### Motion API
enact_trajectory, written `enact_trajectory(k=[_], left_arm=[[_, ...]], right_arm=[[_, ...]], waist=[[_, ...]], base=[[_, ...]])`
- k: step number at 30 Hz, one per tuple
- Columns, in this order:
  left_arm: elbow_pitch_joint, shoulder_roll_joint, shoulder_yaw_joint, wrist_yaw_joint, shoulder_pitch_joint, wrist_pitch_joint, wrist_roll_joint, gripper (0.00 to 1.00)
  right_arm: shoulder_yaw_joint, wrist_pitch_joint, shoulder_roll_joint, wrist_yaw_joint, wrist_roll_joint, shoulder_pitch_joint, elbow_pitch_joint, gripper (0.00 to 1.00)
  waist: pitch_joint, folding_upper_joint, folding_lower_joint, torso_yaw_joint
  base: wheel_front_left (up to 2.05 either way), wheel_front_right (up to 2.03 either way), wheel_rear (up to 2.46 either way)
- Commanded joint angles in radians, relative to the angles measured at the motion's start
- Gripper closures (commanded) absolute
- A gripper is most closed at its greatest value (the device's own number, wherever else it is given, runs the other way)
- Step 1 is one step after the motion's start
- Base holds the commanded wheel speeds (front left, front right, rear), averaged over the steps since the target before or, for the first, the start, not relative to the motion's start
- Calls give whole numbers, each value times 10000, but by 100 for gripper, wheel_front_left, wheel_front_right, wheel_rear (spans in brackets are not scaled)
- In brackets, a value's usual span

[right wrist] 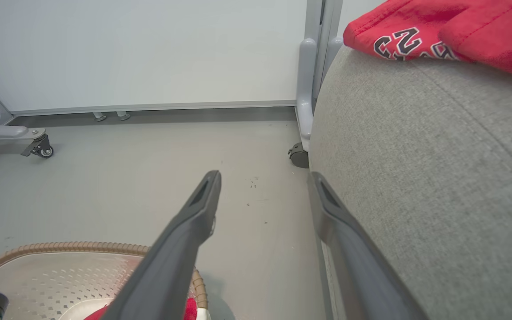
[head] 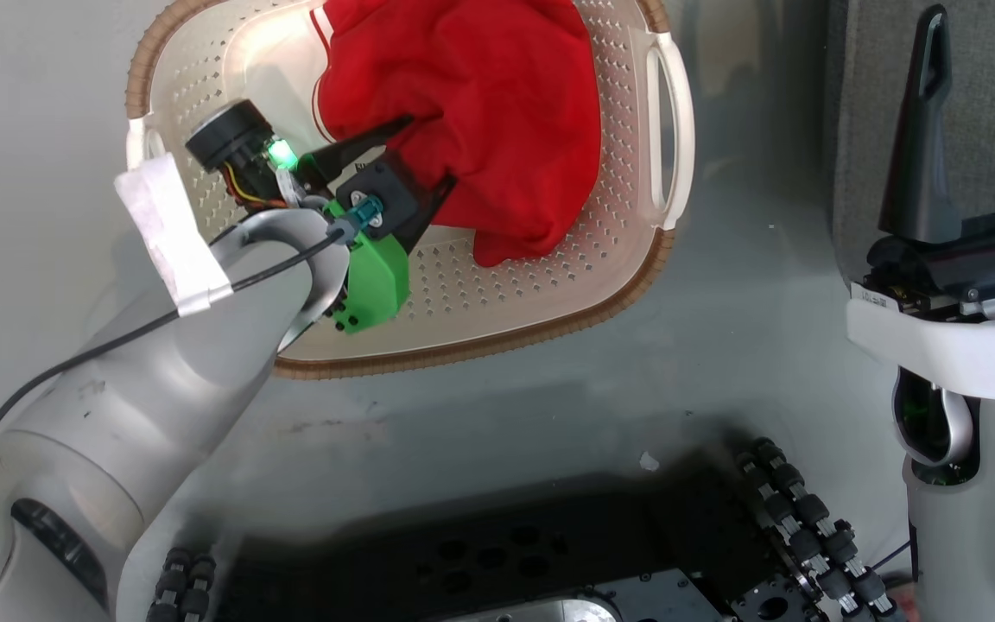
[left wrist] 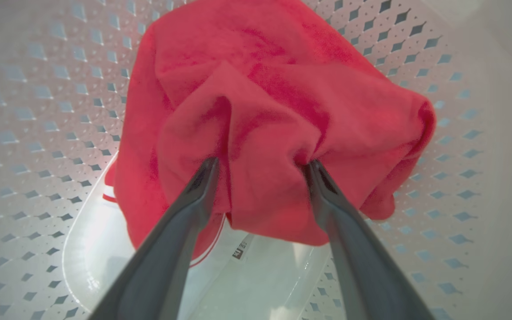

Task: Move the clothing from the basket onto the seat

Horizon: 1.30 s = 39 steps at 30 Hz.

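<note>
A fold of the red garment sticks up while the rest lies slack in the basket (head: 497, 341). My left gripper will grab that raised fold (head: 429, 155) next.
A red garment (head: 480, 95) with white trim lies bunched in the cream perforated basket (head: 497, 341) on the floor. My left gripper (head: 433, 149) reaches down into the basket. It is open, and its fingertips press into the red cloth (left wrist: 282, 89), with a fold bulging between them (left wrist: 262, 162). A second red garment (right wrist: 451, 31) with dark letter print rests on top of the grey seat (right wrist: 438, 155). My right gripper (right wrist: 263, 175) is open and holds nothing. It hangs close beside the seat's side (head: 860, 130), fingers (head: 934, 52) pointing up the head view.
The basket's brown rim (right wrist: 60, 246) is at the lower left of the right wrist view. A white wall panel on a castor foot (right wrist: 299, 156) stands behind the seat. Another wheeled frame leg (right wrist: 38, 149) is at far left. My dark base (head: 549, 553) lies below the basket.
</note>
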Motion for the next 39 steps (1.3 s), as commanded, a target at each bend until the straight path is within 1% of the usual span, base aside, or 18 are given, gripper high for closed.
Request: enact_trajectory(k=[1,4,8,10,11,12,15,18,20,22,27,34,36,39], left_arm=[[127,-45,25,-26,-302,-83,-84,0],[221,-228,19,-26,-200,-142,-372,0],[141,-319,14,-26,214,135,-34,0],[129,-313,31,-26,164,153,22,0],[130,-321,32,-26,117,118,47,61],[166,-348,29,-26,4,47,-22,100],[165,-505,26,-26,-129,-81,-188,100],[78,-532,23,-26,-289,-155,-388,100],[-314,-515,155,-26,-505,-164,-612,100],[-773,-435,433,-26,-334,-146,-772,100],[-1895,-127,1730,-26,707,-148,-847,100],[-3369,278,3683,-25,2545,-151,-16,100],[-3815,317,4393,-12,3170,-152,246,100],[-4422,200,5375,-6,4129,-152,635,100]], right_arm=[[-11,-31,-24,-14,-68,88,-52,0],[120,-31,-21,-14,-84,120,-67,0],[228,-31,-26,-14,-105,177,-94,0],[253,-31,-21,-14,-150,201,-123,0],[246,-31,-24,-14,-157,212,-140,0],[212,-31,-24,-14,-193,221,-166,0],[44,-31,-23,-14,-264,198,-206,0],[-9,-31,-23,-14,-336,30,-152,0],[-10,-31,-24,-14,-339,-154,-99,0],[3,-31,-26,-14,-270,-187,39,0],[287,-31,-26,-14,-222,-187,584,0],[646,-31,-23,-12,-102,222,1495,0],[747,-31,-24,-14,-88,340,1767,0],[933,-31,-24,-14,-49,642,2172,0]], waist=[[9,0,-1,17],[30,0,-1,45],[34,0,-1,-10],[36,0,-1,-9],[38,0,-1,-2],[45,0,-1,28],[49,0,-1,178],[13,0,-1,310],[-57,0,-1,430],[-358,0,-1,571],[-1456,0,-1,680],[-3235,0,-1,655],[-3812,0,-1,641],[-4706,0,-1,634]], base=[[0,0,0],[0,0,0],[0,0,0],[0,0,0],[0,0,0],[0,0,0],[0,0,0],[0,0,0],[0,0,0],[0,0,0],[0,0,0],[0,0,0],[0,0,0],[0,0,0]])
